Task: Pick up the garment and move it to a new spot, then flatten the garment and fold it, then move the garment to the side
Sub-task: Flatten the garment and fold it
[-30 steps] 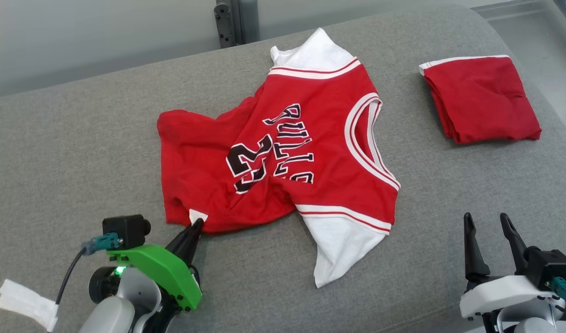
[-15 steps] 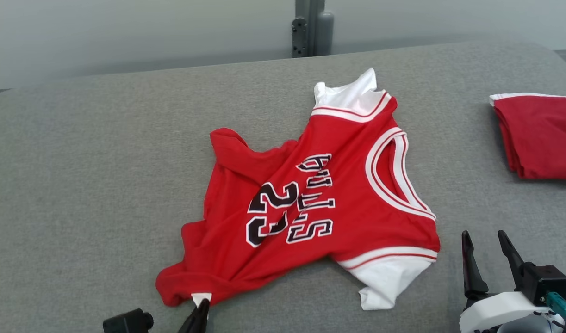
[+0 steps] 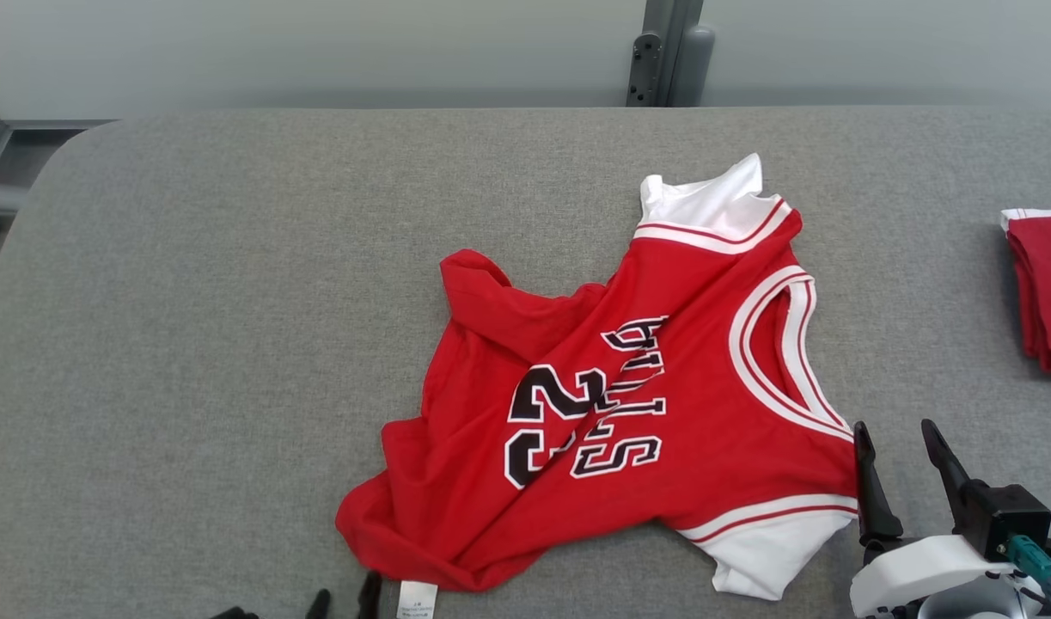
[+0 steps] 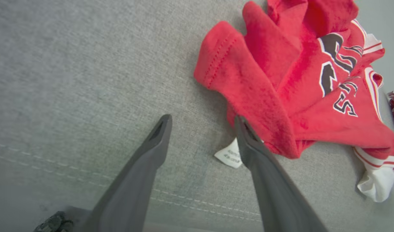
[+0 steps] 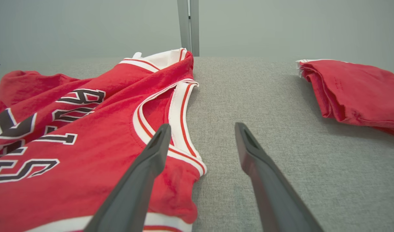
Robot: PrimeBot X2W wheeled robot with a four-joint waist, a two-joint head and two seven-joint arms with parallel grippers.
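My left gripper should grab that hem fold next, since the jersey's stitched hem stands up while its lettered front lies slack.
A red jersey with white sleeves, black lettering and the number 23 lies crumpled on the grey padded table. A small white label sticks out of its near hem. My left gripper is open at the bottom edge, just left of the label. In the left wrist view, this left gripper holds nothing, and one finger is beside the hem and label. My right gripper stands open by the jersey's near right corner, one finger over the neckline.
A folded red garment lies at the right edge of the table, also seen as a folded red garment in the right wrist view. A grey post rises behind the table. The table's left corner is rounded.
The left gripper, earlier shut on the hem at the label, has opened and let go. The whole robot has turned left, shifting the table and clothes right in the picture.
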